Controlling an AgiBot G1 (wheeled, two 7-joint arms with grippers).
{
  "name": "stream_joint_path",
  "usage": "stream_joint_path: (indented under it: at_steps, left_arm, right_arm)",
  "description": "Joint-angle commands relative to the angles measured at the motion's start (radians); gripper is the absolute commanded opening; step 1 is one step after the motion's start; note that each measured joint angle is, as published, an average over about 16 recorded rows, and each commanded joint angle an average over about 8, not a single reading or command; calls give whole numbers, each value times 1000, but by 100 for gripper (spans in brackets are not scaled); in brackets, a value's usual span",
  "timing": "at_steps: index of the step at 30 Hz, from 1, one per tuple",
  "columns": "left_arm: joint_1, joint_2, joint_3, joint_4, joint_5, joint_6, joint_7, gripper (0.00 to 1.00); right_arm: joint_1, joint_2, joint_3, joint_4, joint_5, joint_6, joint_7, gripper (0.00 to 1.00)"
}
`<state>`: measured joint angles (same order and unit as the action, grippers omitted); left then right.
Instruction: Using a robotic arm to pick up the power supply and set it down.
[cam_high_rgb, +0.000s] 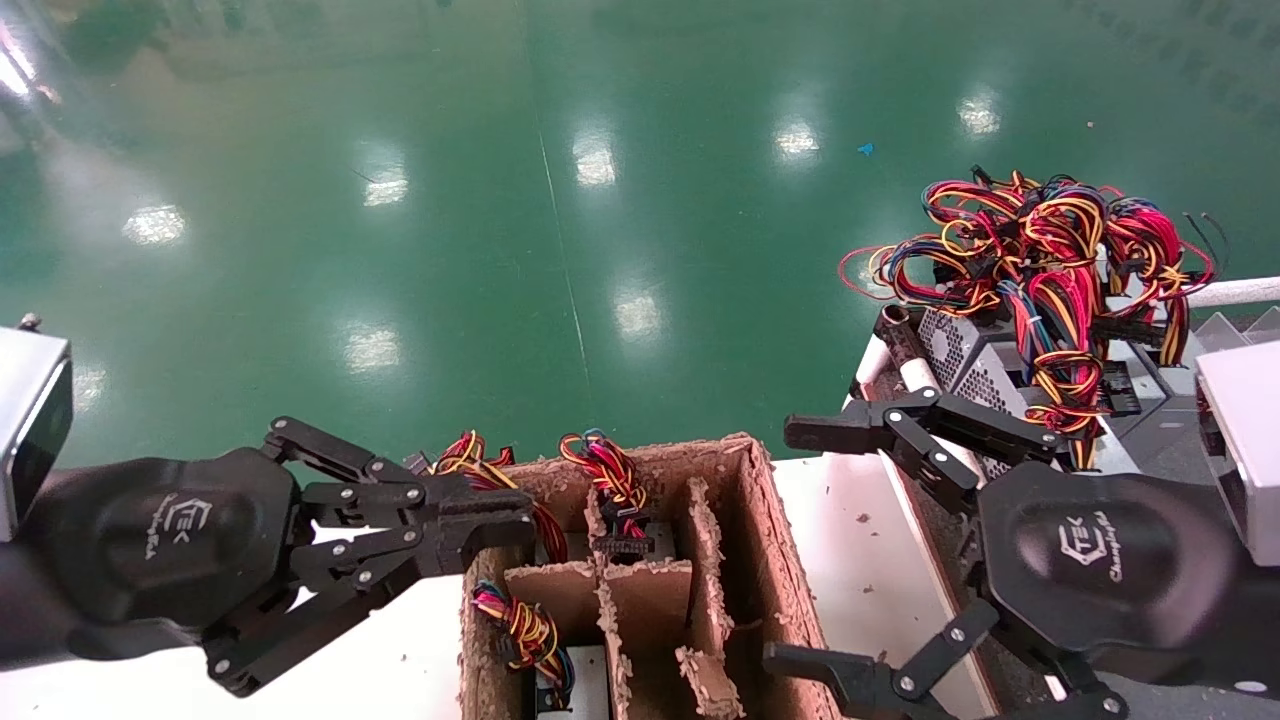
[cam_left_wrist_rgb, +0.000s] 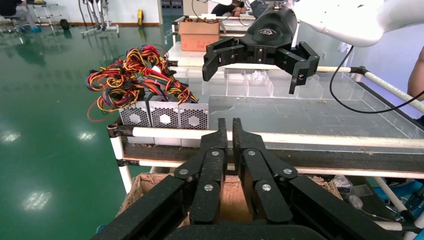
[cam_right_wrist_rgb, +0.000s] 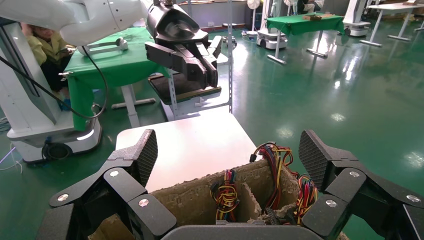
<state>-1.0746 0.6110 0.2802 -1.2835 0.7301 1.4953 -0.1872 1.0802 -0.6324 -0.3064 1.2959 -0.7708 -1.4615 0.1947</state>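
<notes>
The power supply's metal case has the cardboard sides of the divider box close around it, so the robot's right gripper will next grab the power supply by its upright wire bundle.
Three grey power supplies (cam_left_wrist_rgb: 165, 116) with honeycomb vents stand side by side at the end of the rack, their red, yellow and black wires (cam_high_rgb: 1040, 250) piled on top. More wire bundles (cam_high_rgb: 520, 630) stick out of the compartments of the brown cardboard divider box (cam_high_rgb: 770, 560). My right gripper (cam_high_rgb: 800, 545) hangs open between the box and the rack, its pads (cam_right_wrist_rgb: 145, 155) spread wide above the box and nothing between them. My left gripper (cam_high_rgb: 505, 520) hovers shut and empty at the box's left corner, fingertips (cam_left_wrist_rgb: 221, 127) pointing toward the rack.
The box rests on a white table (cam_high_rgb: 860, 540). The rack's white rail (cam_left_wrist_rgb: 300, 137) runs along its near edge, with a clear-plastic tray surface (cam_left_wrist_rgb: 310, 112) behind. Shiny green floor (cam_high_rgb: 560, 200) lies beyond the table.
</notes>
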Motion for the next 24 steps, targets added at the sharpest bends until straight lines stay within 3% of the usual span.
stream_joint_path:
  at_steps: [1,7,18,24]
  left_arm:
    - [0,0,0,0,0,0,0,100]
    - [0,0,0,0,0,0,0,100]
    - [0,0,1,1,0,0,1,100]
    - [-1,0,1,1,0,0,1,100]
  right_arm:
    - [1,-2,-3,5,-9,7,0,100]
    - [12,-64,-61,21,-95,66,41,100]
    - [19,-115,-115,-3,-152,75,61,100]
    - [47,-215,-194,-62,-261,98,73,100]
